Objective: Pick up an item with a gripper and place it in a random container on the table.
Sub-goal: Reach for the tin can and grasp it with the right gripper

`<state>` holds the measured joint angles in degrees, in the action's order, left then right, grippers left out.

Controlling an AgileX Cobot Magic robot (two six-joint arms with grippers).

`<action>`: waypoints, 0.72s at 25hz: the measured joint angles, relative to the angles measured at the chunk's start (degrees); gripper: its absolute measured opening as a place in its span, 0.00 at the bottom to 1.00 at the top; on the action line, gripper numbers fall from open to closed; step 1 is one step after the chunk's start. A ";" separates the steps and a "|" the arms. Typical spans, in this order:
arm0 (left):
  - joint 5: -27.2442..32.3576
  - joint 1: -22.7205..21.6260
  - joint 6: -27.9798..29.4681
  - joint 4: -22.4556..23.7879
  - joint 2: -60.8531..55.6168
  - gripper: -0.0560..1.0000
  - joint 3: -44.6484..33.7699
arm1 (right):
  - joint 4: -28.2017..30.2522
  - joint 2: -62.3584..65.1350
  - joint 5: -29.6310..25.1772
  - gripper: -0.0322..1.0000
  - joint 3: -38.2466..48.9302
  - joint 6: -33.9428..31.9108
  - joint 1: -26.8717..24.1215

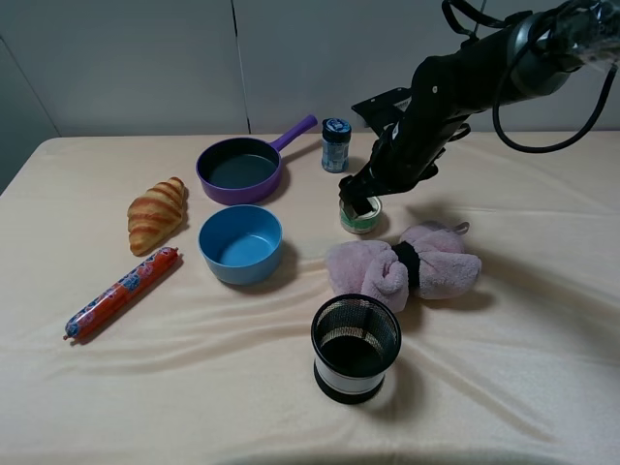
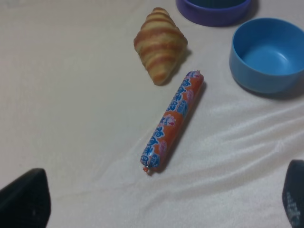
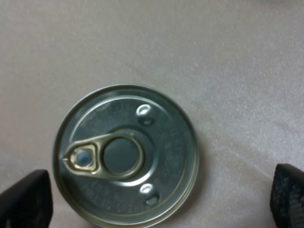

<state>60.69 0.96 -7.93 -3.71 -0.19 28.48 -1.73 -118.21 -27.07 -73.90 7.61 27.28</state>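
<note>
The robot's right gripper should place the tin can in a container [image 1: 356, 347] on the tabletop, so next it should grab the can by its round body [image 1: 360, 221].
The tin can [image 1: 361, 219], short with a green label, stands on the cream cloth of the table [image 1: 504, 387] between the blue-capped jar and the pink plush. The right wrist view looks straight down on its silver pull-tab lid [image 3: 126, 154]. My right gripper [image 1: 360, 201] hangs directly over the can, open [image 3: 156, 199], with one fingertip [image 3: 26, 199] on each side and clear of the rim. The black wire-mesh container [image 1: 356, 347] stands empty near the front, below the plush. My left gripper [image 2: 156, 204] is open and empty over the cloth near the sausage; it does not show in the high view.
A purple pan [image 1: 239, 170] and a blue-capped jar [image 1: 335, 145] stand at the back. A blue bowl [image 1: 240, 244], a croissant [image 1: 157, 213] and a red-blue sausage [image 1: 123, 293] lie to the left. A pink plush [image 1: 402, 263] lies just in front of the can.
</note>
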 joint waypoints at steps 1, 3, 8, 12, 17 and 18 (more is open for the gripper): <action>0.00 0.00 0.00 0.00 0.00 0.99 0.00 | 0.00 -0.28 0.31 0.70 0.00 0.02 0.00; 0.00 0.00 0.00 0.00 0.00 0.99 0.00 | -0.05 -0.77 1.07 0.70 0.00 0.08 0.00; 0.00 0.00 0.00 0.00 0.00 0.99 0.00 | -0.47 -2.12 2.29 0.70 0.00 0.13 0.00; 0.00 0.00 0.00 0.00 0.00 0.99 0.00 | -0.47 -3.32 3.17 0.70 0.00 0.95 0.00; 0.00 0.00 0.00 0.00 0.00 0.99 0.00 | -0.67 -3.80 5.11 0.70 0.00 1.30 0.00; 0.00 0.00 0.00 0.00 0.00 0.99 0.00 | -0.67 -3.84 5.41 0.70 0.00 1.43 0.00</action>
<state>60.69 0.96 -7.93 -3.71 -0.19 28.48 -2.40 -122.05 -21.67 -73.90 9.03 27.28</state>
